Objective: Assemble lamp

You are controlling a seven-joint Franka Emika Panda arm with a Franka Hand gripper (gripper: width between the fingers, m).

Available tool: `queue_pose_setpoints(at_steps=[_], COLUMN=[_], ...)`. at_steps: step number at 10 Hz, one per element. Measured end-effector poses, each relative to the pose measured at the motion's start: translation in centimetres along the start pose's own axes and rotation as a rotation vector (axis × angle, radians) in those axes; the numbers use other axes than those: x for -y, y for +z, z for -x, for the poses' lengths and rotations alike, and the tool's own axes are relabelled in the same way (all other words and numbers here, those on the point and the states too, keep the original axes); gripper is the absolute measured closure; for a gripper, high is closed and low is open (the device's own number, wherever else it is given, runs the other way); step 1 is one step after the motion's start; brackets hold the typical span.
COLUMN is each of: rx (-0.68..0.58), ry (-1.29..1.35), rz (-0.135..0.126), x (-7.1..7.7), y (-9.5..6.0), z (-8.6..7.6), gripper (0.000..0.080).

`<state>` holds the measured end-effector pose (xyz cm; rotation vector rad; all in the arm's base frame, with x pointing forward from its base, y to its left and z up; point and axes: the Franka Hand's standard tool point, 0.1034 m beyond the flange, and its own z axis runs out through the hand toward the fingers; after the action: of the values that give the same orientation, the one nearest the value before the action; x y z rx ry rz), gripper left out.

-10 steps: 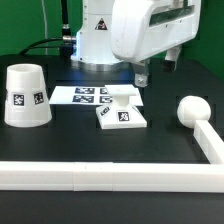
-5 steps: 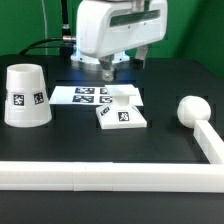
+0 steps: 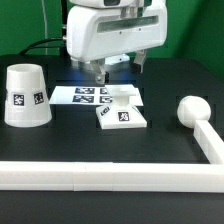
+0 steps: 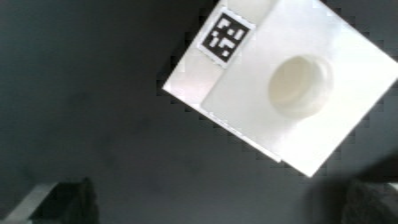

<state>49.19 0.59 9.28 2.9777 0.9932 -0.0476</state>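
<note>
My fingers would miss the lamp base if I closed now: they stop short of it in the wrist view, so my gripper must lower about 5 cm and move about 4 cm across toward it first.
The flat square lamp base [image 3: 122, 113] lies on the black table, its tag on the front edge. In the wrist view the base [image 4: 267, 100] shows its round socket and a tag, lying ahead of the fingers. My gripper [image 3: 118, 68] hovers above and behind the base, open and empty; in the wrist view the gripper [image 4: 217, 205] has its dark fingertips [image 4: 63, 200] wide apart with only table between them. The conical shade [image 3: 25, 97] stands at the exterior view's left. The round-headed bulb [image 3: 191, 110] lies at the right.
The marker board [image 3: 85, 95] lies flat behind the base, partly hidden by it. A long white rail [image 3: 100, 175] runs along the table's front and turns back at the right beside the bulb. Cables hang at the back left.
The gripper has moved toward the exterior view's left, from over the base's right side to above its back left. The parts have not moved.
</note>
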Motion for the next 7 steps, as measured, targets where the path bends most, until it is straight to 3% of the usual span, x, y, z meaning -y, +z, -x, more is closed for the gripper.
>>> queue_pose_setpoints(at_steps=[3, 7], rx=[-0.003, -0.007], ry=[0.311, 0.549], rz=[-0.028, -0.051], x=[0.8, 1.3], y=[1.1, 1.3], z=[1.1, 1.0], gripper=[0.01, 0.01])
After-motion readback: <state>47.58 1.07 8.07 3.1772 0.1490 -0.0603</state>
